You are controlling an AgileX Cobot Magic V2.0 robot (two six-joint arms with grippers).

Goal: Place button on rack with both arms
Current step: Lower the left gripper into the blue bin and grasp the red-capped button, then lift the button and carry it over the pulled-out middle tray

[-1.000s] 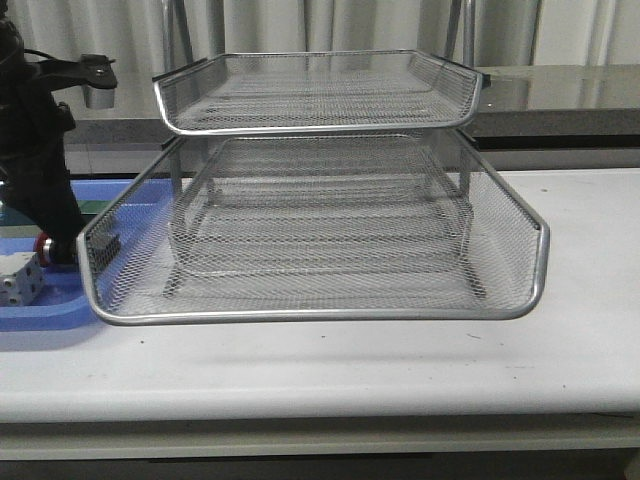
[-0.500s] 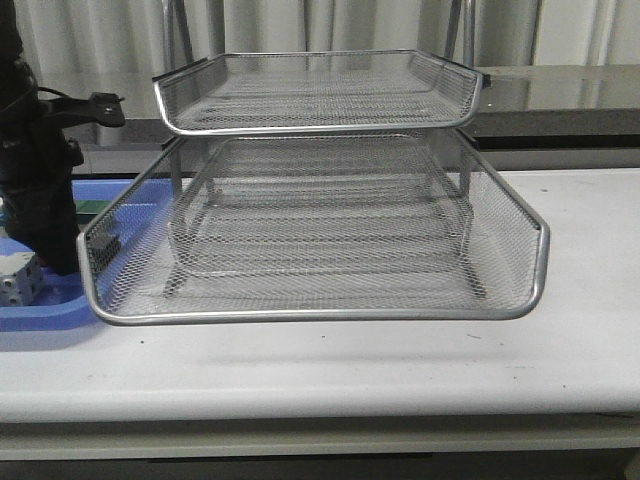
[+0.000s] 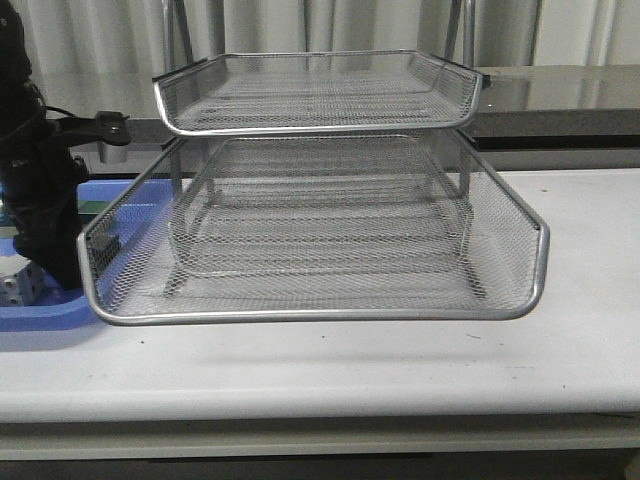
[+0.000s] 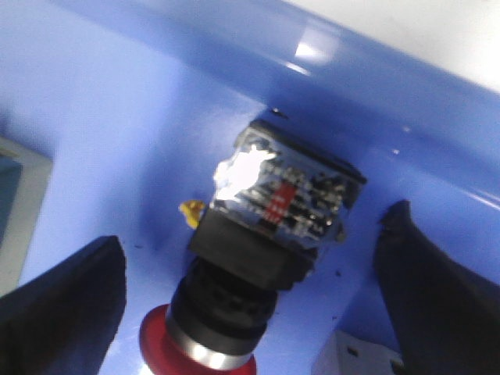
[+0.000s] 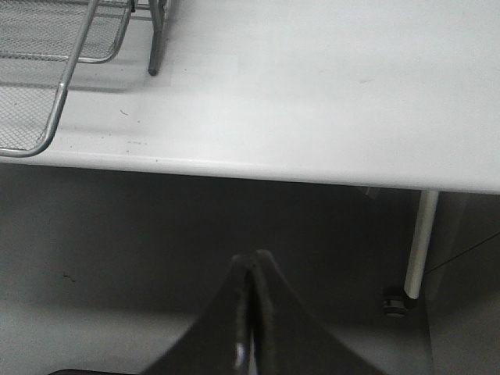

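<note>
My left gripper should close on the button's body: its fingers are on both sides of the button's black body down in the blue tray.
The button lies on its side in the blue tray, red cap towards the camera, black body and blue-and-clear rear block behind. My left gripper is open, one finger on each side of the button, not touching it. In the front view the left arm stands over the blue tray and hides the button. The silver wire-mesh rack stands mid-table. My right gripper is shut and empty, out past the table's front edge; it is out of the front view.
A white part lies in the blue tray beside the left arm; its corner shows in the left wrist view. The rack's corner and thin leg and a white table leg show in the right wrist view.
The left arm has turned and lowered over the blue tray. It now hides the red button that showed one second ago. The rack has not moved.
</note>
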